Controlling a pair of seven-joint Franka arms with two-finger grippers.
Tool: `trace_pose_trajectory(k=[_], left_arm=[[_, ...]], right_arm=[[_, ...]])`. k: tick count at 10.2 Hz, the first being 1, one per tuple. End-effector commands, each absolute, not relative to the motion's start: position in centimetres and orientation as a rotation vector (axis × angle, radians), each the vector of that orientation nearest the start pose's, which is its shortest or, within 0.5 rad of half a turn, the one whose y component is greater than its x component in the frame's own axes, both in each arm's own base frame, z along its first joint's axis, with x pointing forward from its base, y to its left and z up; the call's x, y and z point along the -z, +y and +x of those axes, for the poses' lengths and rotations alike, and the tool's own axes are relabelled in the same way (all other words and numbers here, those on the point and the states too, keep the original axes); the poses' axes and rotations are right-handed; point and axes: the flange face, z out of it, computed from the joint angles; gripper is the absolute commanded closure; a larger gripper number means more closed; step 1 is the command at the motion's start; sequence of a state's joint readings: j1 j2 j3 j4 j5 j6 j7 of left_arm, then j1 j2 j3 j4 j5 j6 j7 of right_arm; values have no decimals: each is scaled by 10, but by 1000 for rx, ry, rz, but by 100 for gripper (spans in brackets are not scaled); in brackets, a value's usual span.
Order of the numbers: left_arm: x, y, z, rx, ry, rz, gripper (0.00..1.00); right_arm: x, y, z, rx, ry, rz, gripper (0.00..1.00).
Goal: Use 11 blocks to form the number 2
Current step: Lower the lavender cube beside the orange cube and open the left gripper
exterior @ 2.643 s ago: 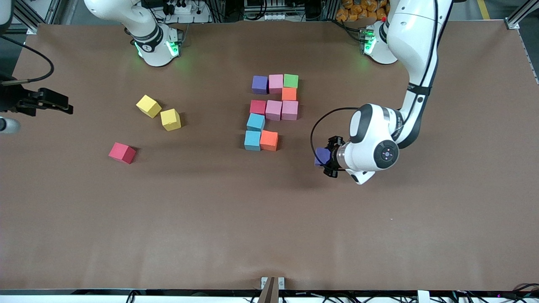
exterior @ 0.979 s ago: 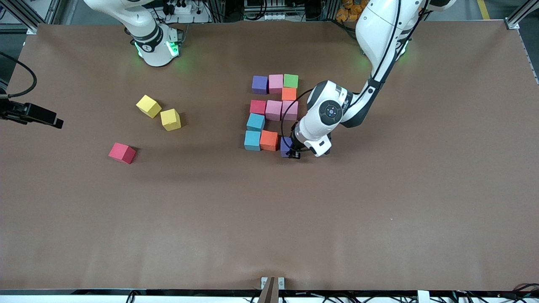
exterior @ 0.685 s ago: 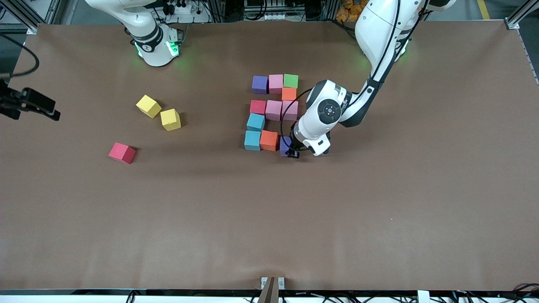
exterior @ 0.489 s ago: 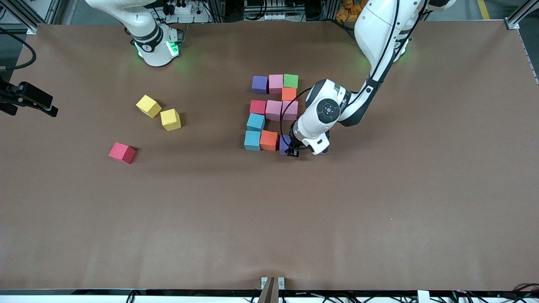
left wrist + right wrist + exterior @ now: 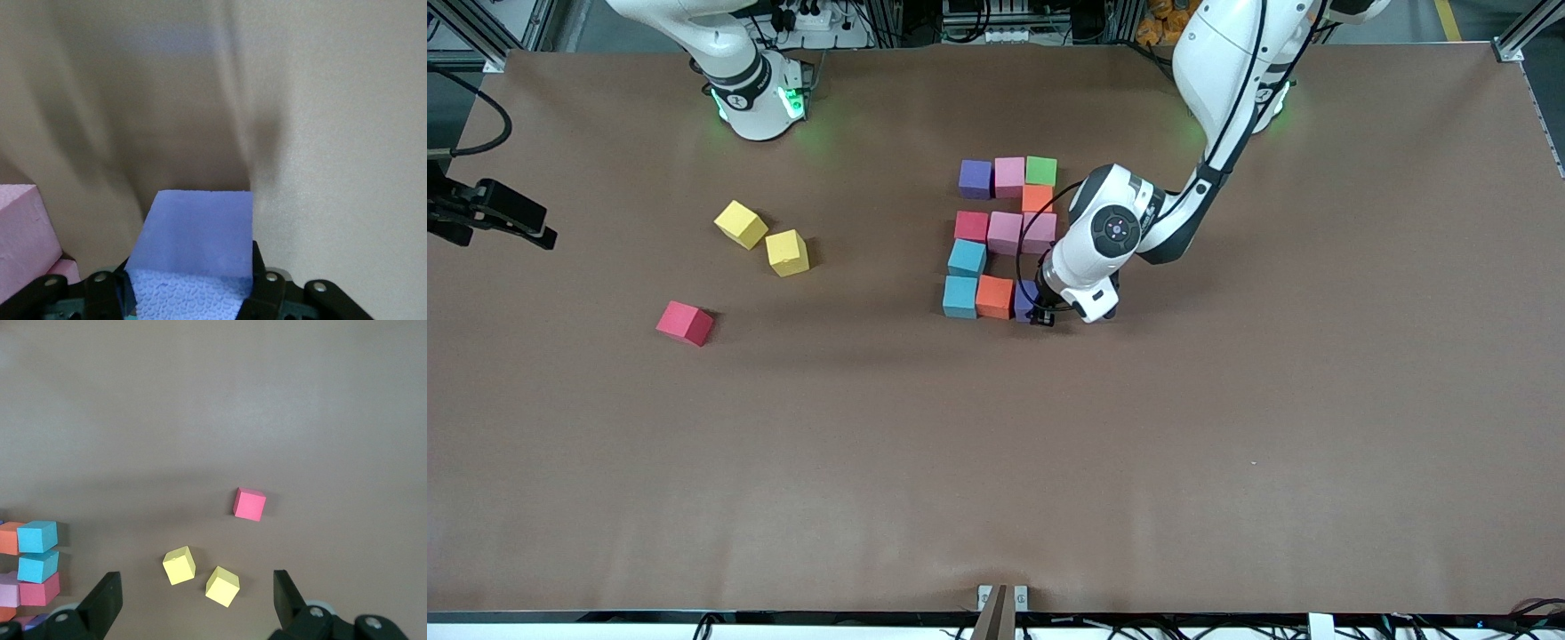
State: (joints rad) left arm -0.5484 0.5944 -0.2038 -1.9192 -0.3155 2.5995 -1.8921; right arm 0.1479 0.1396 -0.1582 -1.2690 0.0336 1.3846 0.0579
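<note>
My left gripper is ready to open, because the purple block's lower edge [image 5: 1022, 319] is standing on the tabletop beside the orange block.
Ten blocks lie in a blocky figure mid-table: purple [image 5: 975, 178], pink [image 5: 1009, 176] and green [image 5: 1040, 170] in the row nearest the robots, then orange [image 5: 1037, 197], red [image 5: 971, 226], two pink [image 5: 1005, 232], two light blue [image 5: 967, 258] and orange [image 5: 994, 296]. My left gripper [image 5: 1039, 311] is shut on a purple block [image 5: 1024, 300] [image 5: 193, 247], low at the table, right beside that last orange block. My right gripper [image 5: 193, 613] hangs open and empty over the right arm's end of the table [image 5: 541, 233].
A loose red block [image 5: 685, 323] [image 5: 249, 504] lies toward the right arm's end. Two yellow cubes [image 5: 740, 223] [image 5: 787, 252] lie a little farther from the front camera than it. Brown table surface [image 5: 996, 462] stretches toward the front camera.
My left gripper has carried the purple block from over open table to the spot beside the orange block, closing in slightly over the last second. The right hand shifted a little.
</note>
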Motion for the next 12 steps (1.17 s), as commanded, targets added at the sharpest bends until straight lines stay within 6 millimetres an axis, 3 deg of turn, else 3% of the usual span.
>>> trace_pose_trajectory(k=[1, 5, 6, 8, 9, 12], left_arm=[[-193, -427, 469, -401, -2178, -2444, 100], [-192, -427, 472, -412, -2192, -2434, 100], [-191, -427, 471, -414, -2190, -2432, 94], [-193, -418, 480, -434, -2260, -2372, 20], [-195, -421, 478, -442, -2267, -2365, 0], [-209, -428, 481, -447, -2269, -2398, 0]], right_arm=[[-670, 2, 574, -37, 130, -3138, 0], [-670, 2, 574, -37, 133, -3138, 0], [-670, 2, 574, -37, 133, -3138, 0], [-670, 2, 574, -37, 130, -3138, 0], [-670, 2, 575, -37, 128, -3140, 0], [-671, 3, 575, -27, 128, -3146, 0]])
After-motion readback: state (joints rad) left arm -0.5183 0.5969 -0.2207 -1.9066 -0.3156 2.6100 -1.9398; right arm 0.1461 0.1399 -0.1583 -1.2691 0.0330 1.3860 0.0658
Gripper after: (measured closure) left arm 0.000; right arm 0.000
